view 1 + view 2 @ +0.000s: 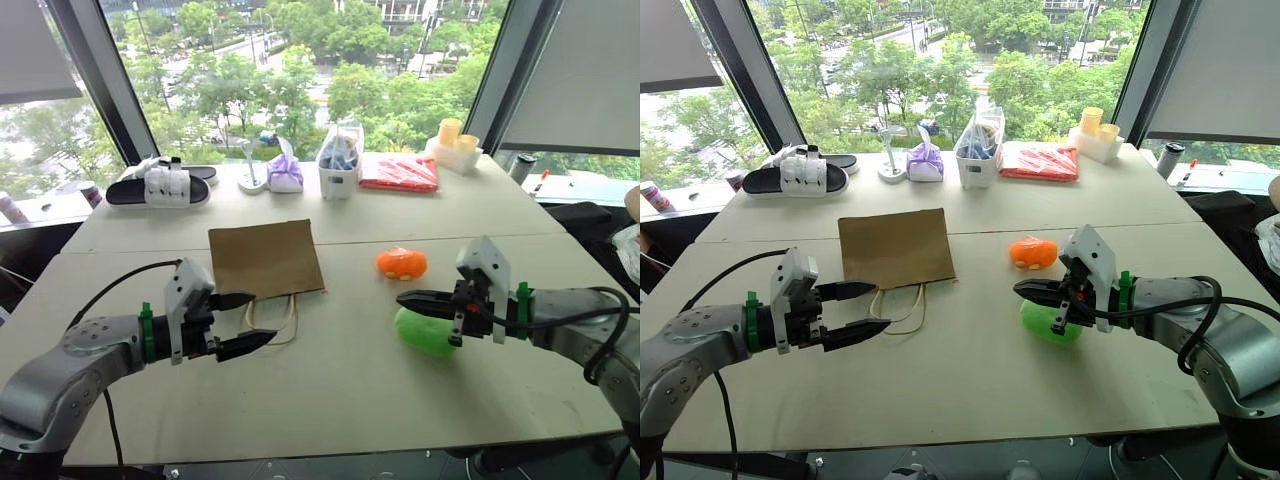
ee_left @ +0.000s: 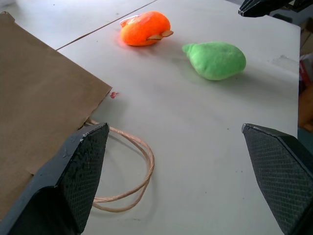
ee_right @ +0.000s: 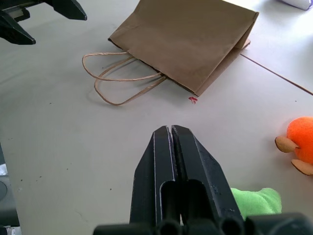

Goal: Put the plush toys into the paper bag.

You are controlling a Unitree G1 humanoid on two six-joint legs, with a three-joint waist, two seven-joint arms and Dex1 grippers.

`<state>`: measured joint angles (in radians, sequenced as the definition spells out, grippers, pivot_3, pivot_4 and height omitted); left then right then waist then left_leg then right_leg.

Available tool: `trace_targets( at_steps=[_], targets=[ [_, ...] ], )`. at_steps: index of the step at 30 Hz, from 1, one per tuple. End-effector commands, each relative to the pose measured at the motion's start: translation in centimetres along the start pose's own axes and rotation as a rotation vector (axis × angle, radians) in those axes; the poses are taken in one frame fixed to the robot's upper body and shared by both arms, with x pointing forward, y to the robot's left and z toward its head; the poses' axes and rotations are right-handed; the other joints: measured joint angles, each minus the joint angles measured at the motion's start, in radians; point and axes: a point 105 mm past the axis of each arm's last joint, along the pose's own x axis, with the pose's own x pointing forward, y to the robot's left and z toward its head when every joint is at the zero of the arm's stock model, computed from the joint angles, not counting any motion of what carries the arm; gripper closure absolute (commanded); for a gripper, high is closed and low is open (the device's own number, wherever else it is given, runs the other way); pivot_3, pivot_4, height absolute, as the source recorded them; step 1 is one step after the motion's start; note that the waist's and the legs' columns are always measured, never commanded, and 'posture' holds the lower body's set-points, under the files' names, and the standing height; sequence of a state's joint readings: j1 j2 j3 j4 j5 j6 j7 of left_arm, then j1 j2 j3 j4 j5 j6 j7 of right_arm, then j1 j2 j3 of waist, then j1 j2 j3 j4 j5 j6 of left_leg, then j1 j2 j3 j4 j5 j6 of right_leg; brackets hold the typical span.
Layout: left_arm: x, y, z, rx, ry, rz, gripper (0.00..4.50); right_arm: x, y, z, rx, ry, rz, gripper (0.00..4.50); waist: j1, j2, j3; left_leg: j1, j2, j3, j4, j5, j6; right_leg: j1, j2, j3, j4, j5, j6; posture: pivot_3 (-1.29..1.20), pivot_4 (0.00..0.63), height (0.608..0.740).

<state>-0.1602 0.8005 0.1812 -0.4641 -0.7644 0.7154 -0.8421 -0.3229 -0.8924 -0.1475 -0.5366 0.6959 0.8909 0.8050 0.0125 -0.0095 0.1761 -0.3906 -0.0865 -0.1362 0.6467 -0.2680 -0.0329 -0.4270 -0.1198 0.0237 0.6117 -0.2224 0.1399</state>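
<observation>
The left gripper pinches the paper bag [image 1: 265, 258] by the string handle [image 1: 293, 319] looping out past its open edge next, since the bag lies flat.
The brown paper bag [image 1: 265, 258] lies flat on the table with its cream string handles [image 1: 272, 318] toward me. An orange plush toy [image 1: 401, 263] rests to the right of the bag, and a green plush toy [image 1: 424, 332] lies just nearer, partly behind my right gripper. My left gripper [image 1: 249, 321] hovers open over the handles with nothing between its fingers. Above the green toy, my right gripper [image 1: 404, 297] is shut and empty, pointing left. The left wrist view shows both toys [image 2: 145, 29] [image 2: 216, 59]; the right wrist view shows the bag [image 3: 188, 36].
Along the far edge by the window stand a black-and-white slipper [image 1: 160, 187], a purple tied pouch [image 1: 285, 174], a clear bag with blue contents [image 1: 340, 158], a flat red packet [image 1: 399, 172] and yellow cups [image 1: 452, 134]. A dark cup [image 1: 521, 166] sits at the right.
</observation>
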Motion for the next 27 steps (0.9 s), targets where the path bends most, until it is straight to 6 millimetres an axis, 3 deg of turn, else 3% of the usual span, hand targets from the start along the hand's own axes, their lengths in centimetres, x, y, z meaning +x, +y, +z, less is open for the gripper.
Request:
trace_targets(
  at_steps=[1, 20, 23, 27],
  targets=[
    [-0.2, 0.7, 0.6, 0.064, -0.020, 0.056, 0.04, -0.1, 0.1, 0.8, -0.037, -0.017, 0.005, 4.50, 0.000, 0.000, 0.000, 0.000, 0.000, 0.000, 0.000, 0.000, 0.000, 0.000, 0.000, 0.000, 0.000, 0.000, 0.000, 0.00, 0.150, 0.740],
    [-0.8, 0.3, 0.5, 0.064, -0.001, 0.008, 0.04, 0.2, 0.6, 0.4, -0.045, -0.012, 0.007, 4.50, 0.000, 0.000, 0.000, 0.000, 0.000, 0.000, 0.000, 0.000, 0.000, 0.000, 0.000, 0.000, 0.000, 0.000, 0.000, 0.00, 0.150, 0.740],
    [-0.7, 0.5, 0.2, 0.127, 0.016, 0.006, 0.04, 0.3, 0.7, 0.3, -0.045, -0.014, 0.012, 4.50, 0.000, 0.000, 0.000, 0.000, 0.000, 0.000, 0.000, 0.000, 0.000, 0.000, 0.000, 0.000, 0.000, 0.000, 0.000, 0.00, 0.150, 0.740],
    [-0.7, 1.5, -1.5, 0.351, 0.096, 0.017, 0.04, 0.8, 1.1, 0.1, -0.047, -0.016, 0.017, 4.50, 0.000, 0.000, 0.000, 0.000, 0.000, 0.000, 0.000, 0.000, 0.000, 0.000, 0.000, 0.000, 0.000, 0.000, 0.000, 0.00, 0.150, 0.740]
  ],
)
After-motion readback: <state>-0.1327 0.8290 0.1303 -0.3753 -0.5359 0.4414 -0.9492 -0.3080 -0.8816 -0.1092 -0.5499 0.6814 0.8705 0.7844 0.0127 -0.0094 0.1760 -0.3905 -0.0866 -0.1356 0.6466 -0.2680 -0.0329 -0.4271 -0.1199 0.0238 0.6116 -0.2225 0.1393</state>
